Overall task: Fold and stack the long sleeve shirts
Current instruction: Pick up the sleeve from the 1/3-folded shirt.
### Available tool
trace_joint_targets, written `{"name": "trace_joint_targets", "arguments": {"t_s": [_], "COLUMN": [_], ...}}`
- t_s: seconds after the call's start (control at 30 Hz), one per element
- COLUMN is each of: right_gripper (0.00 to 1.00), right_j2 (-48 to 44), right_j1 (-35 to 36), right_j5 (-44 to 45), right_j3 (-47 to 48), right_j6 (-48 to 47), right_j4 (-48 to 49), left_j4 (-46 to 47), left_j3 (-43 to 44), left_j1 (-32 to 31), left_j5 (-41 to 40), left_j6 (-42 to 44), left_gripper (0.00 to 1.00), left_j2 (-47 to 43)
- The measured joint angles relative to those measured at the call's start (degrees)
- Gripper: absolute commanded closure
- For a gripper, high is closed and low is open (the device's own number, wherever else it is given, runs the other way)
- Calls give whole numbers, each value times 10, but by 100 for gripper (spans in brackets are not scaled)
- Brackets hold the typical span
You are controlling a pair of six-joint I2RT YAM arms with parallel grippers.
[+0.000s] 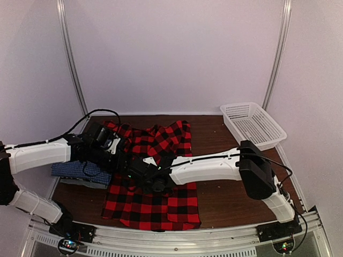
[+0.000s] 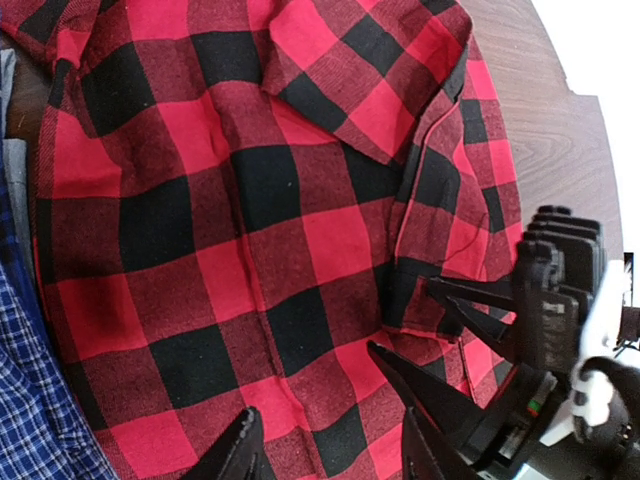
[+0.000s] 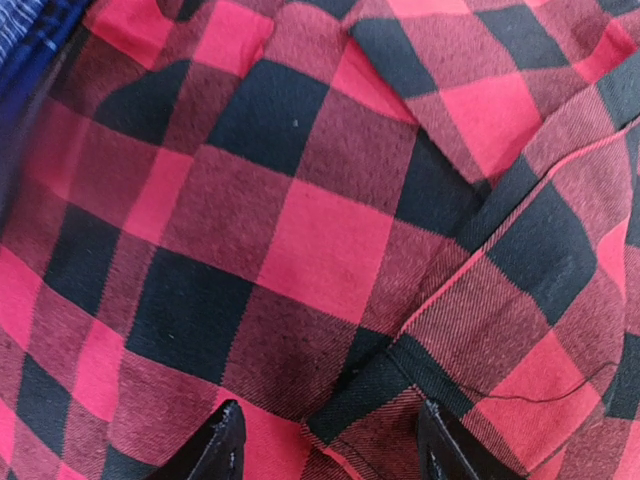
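My right gripper will next grab the plaid shirt's sleeve by its cuff end's corner to lay the sleeve down along the shirt's body (image 1: 155, 201).
The red-and-black plaid shirt (image 1: 155, 201) lies spread across the middle of the table. It fills most of the left wrist view (image 2: 250, 200) and the right wrist view (image 3: 300, 230). A folded blue checked shirt (image 1: 72, 170) rests at the left on a grey layer (image 1: 88, 183). Its edge shows in the wrist views (image 2: 30, 420) (image 3: 30, 30). My left gripper (image 1: 119, 156) (image 2: 330, 450) hovers partly open well above the plaid cloth, with nothing between its fingers. My right gripper (image 1: 140, 172) (image 3: 332, 445) is open over a folded plaid edge, and its fingers (image 2: 420, 385) sit close beside the left one.
A white mesh basket (image 1: 252, 124) stands at the back right corner. Bare brown table (image 1: 225, 198) shows to the right of the plaid shirt. White walls close in the back and sides.
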Motion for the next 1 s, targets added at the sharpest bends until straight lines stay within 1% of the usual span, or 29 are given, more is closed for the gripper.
{"name": "trace_joint_targets", "arguments": {"t_s": [0.1,0.4,0.53,0.67,0.83,0.87,1.0], "right_gripper": [43,61,66,77,96,99,100], "right_j2": [9,22,26,31,37,37,37], "right_j1": [0,0,-1,-3,-3,-3,-3], "right_j5": [0,-2,-3,-4,-7,-8,-13], "right_j3": [3,23,30,37,49,49,55], "right_j6": [4,16,20,21,26,25,33], "right_j4": [-8,-30,-40,-48,-57,-59,-63], "left_j4": [0,0,0,0,0,0,0], "left_j3": [-2,-3,-3,-4,-7,-7,-9], "left_j1": [3,14,18,19,21,22,27], "left_j5": [6,20,25,30,34,34,39], "left_j6": [7,26,33,38,44,45,51], "left_gripper": [52,52,52,52,52,52,53], "left_j2": [0,0,0,0,0,0,0]}}
